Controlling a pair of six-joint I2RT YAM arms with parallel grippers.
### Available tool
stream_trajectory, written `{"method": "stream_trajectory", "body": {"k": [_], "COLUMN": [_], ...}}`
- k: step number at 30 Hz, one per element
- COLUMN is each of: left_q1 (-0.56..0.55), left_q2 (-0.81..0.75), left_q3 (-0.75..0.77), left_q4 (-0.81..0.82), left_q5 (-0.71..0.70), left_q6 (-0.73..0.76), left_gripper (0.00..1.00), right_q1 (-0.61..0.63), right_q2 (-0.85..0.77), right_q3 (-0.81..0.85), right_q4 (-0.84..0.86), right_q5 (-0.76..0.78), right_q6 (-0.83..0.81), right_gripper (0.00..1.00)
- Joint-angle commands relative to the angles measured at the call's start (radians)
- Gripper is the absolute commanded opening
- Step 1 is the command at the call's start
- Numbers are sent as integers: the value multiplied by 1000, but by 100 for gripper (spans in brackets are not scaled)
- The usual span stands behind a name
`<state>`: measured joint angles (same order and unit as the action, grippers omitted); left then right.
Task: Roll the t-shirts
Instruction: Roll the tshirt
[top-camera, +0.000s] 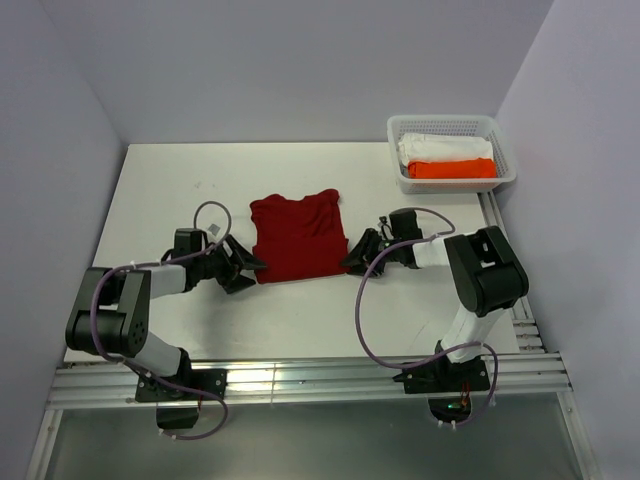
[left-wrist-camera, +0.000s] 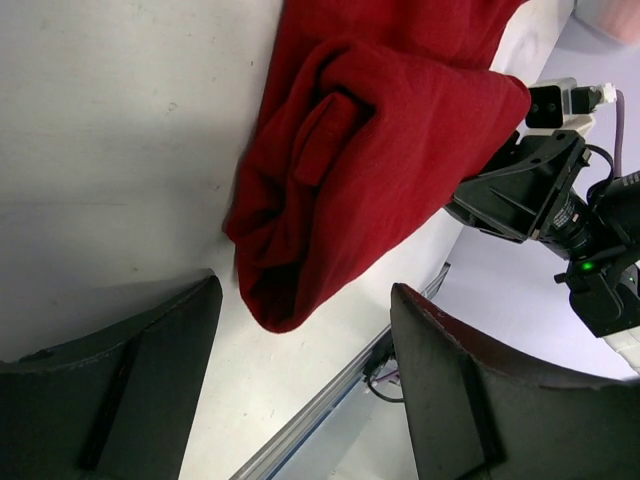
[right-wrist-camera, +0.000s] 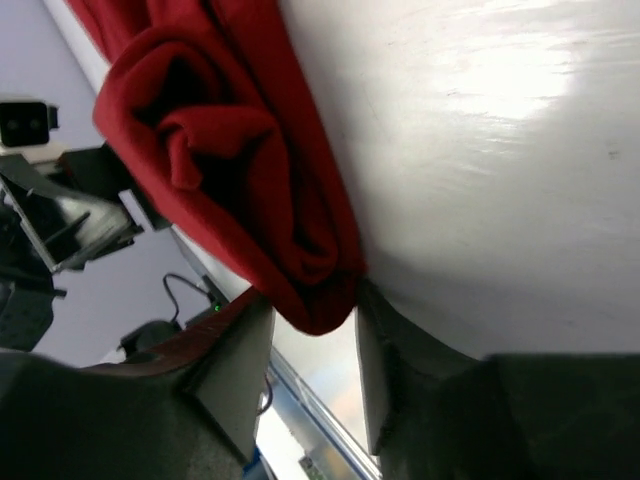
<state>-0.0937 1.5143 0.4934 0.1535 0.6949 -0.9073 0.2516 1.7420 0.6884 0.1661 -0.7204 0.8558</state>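
Observation:
The dark red t-shirt will be grabbed next by my left gripper by its near folded corner (top-camera: 262, 276) (left-wrist-camera: 280, 297), opposite my right gripper, to roll the whole near edge over.
A dark red t-shirt (top-camera: 295, 240) lies partly bunched in the middle of the white table (top-camera: 180, 190), its near edge rolled or folded over. My left gripper (top-camera: 252, 268) sits low at the shirt's near left corner. In the left wrist view the left gripper (left-wrist-camera: 300, 380) is open, and the rounded corner of the t-shirt (left-wrist-camera: 380, 150) lies just ahead of its fingers without touching them. My right gripper (top-camera: 350, 260) is at the near right corner. In the right wrist view the right gripper (right-wrist-camera: 310, 350) has its fingers close on both sides of the folded corner of the t-shirt (right-wrist-camera: 230, 170), and the cloth touches both.
A white mesh basket (top-camera: 455, 185) stands at the back right, holding a white bundle (top-camera: 445, 147) and a bright orange bundle (top-camera: 452, 169). An aluminium rail (top-camera: 300, 375) runs along the table's near edge, and walls close in the left, back and right.

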Motion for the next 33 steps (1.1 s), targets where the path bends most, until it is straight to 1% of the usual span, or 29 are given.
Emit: {"method": "stream_trajectory", "body": {"k": [1,3,4,7,9,11,13,16,23,27,28,29,30,32,33], "left_q1": [-12,-17,-18,-20,-20,-21,-26,-29,-38,-38,-40,-40,-40,-43,-44], "left_q2": [32,27,26,23,23,26,26,43,113,153,164,178,182,179,176], "left_q3": [1,-7,-13,-27,-41,-50,-62,-70,-55,-21,-16,-12,-7,-3,0], "left_q4": [8,-3,-11,-32,-32,-20,-8,4,38,40,38,44,43,35,34], "left_q5": [-40,-46,-48,-49,-49,-46,-51,-51,-77,-119,-120,-120,-124,-132,-133], "left_q6": [10,16,22,38,39,39,39,35,19,2,-5,-22,-30,-38,-38], "left_gripper": [75,75,74,73,73,73,72,68,64,51,44,40,35,31,23], "right_q1": [11,11,12,11,11,11,11,11,11,11,11,11,9,11,9], "right_q2": [22,25,25,28,30,30,28,27,24,16,14,10,8,5,1], "right_q3": [14,17,19,23,23,26,28,33,43,56,59,60,62,65,68], "right_q4": [10,7,7,10,10,7,4,-2,-11,-28,-31,-34,-40,-45,-54], "right_q5": [70,72,72,64,62,62,61,59,50,45,44,42,44,41,41], "right_q6": [-4,-3,-4,0,3,3,2,2,2,-1,-3,-6,-4,-6,-6], "right_gripper": [44,37,30,17,13,5,2,0,0,0,0,0,0,0,0]}}
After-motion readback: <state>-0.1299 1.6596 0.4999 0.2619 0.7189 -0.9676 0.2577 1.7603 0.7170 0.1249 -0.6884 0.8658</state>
